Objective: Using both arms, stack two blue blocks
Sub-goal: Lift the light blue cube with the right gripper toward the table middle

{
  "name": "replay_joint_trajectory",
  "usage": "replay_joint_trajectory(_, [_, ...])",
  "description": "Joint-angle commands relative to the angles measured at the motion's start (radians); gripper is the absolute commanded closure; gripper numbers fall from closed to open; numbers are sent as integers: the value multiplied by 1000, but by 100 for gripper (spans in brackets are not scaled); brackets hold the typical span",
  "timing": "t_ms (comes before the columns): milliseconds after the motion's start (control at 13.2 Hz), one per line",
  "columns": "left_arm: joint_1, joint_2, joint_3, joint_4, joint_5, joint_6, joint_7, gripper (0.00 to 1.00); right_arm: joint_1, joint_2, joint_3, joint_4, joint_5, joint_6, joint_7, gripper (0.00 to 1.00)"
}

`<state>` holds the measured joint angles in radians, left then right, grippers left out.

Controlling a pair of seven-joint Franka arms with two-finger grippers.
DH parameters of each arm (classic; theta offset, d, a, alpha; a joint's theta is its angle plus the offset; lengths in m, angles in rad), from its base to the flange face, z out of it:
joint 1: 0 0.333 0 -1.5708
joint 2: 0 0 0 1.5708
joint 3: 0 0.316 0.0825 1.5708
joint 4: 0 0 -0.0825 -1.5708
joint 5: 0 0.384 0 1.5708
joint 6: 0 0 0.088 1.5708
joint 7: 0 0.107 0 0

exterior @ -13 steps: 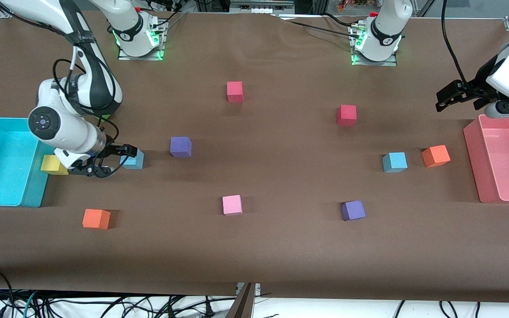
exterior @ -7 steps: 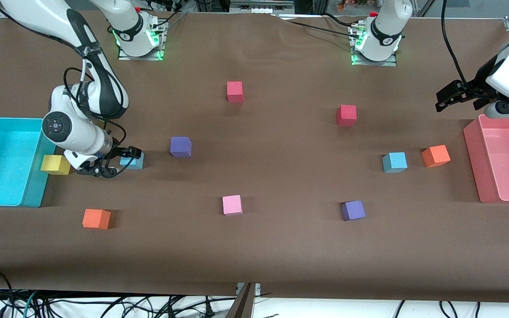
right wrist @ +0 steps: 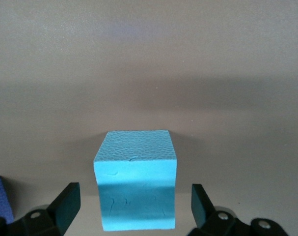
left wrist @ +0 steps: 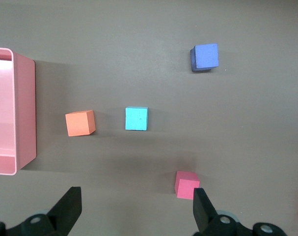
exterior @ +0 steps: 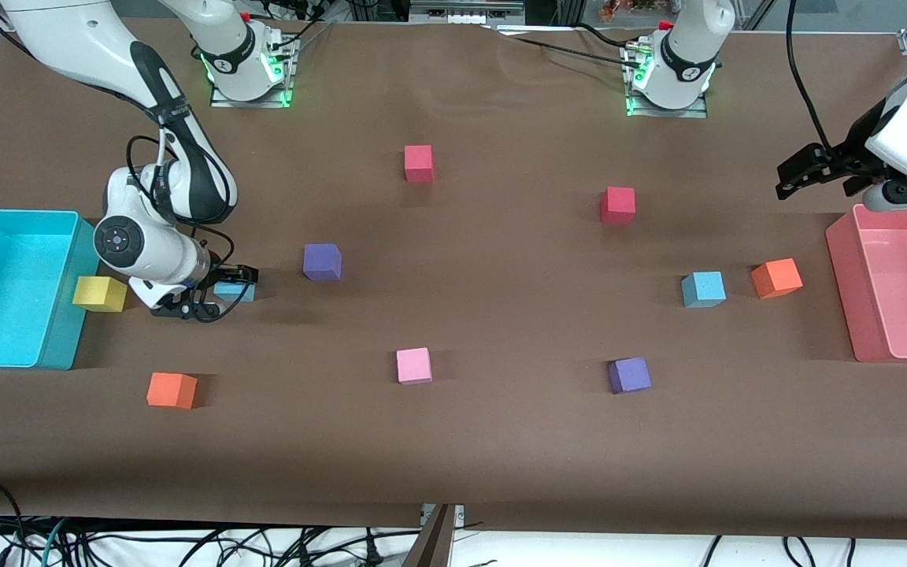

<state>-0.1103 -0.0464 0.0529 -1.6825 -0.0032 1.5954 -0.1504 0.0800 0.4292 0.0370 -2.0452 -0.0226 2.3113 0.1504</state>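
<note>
Next, my right gripper grabs the blue block beside the yellow cube by its two opposite sides to stack it with the second blue block (exterior: 703, 290).
One blue block (exterior: 238, 290) lies near the right arm's end of the table, beside a yellow cube. My right gripper (exterior: 229, 292) is down at it, open, one finger on each side. In the right wrist view the block (right wrist: 136, 179) stands between the fingers (right wrist: 65, 204) with a gap on both sides. The second blue block (exterior: 703, 288) rests near the left arm's end, next to an orange cube; the left wrist view shows it (left wrist: 136, 118) far below. My left gripper (exterior: 782, 179) hangs open and empty, high up by the pink bin, and waits.
A turquoise bin (exterior: 60, 346) and a yellow cube (exterior: 98, 293) flank the right gripper. A pink bin (exterior: 843, 276) stands at the left arm's end. Orange cubes (exterior: 172, 390) (exterior: 776, 278), purple cubes (exterior: 321, 261) (exterior: 629, 375), red cubes (exterior: 418, 163) (exterior: 617, 205) and a pink cube (exterior: 413, 365) are scattered about.
The right arm has swung away from the turquoise bin and lowered, bringing its open fingers further around the blue block. The left arm has not moved.
</note>
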Motion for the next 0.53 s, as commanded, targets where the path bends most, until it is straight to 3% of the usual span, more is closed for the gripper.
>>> replay_joint_trajectory(0, [9, -10, -1, -14, -20, 15, 26, 0, -8, 5, 3, 3, -16, 10, -12, 35])
replay_joint_trajectory(76, [9, -10, -1, -14, -20, 15, 26, 0, -8, 5, 3, 3, -16, 8, -12, 74])
replay_joint_trajectory(151, [9, -10, -1, -14, -20, 15, 26, 0, -8, 5, 3, 3, -16, 8, -12, 98])
replay_joint_trajectory(454, [9, -4, 5, -14, -20, 15, 26, 0, -3, 3, 3, 19, -14, 0, -12, 100])
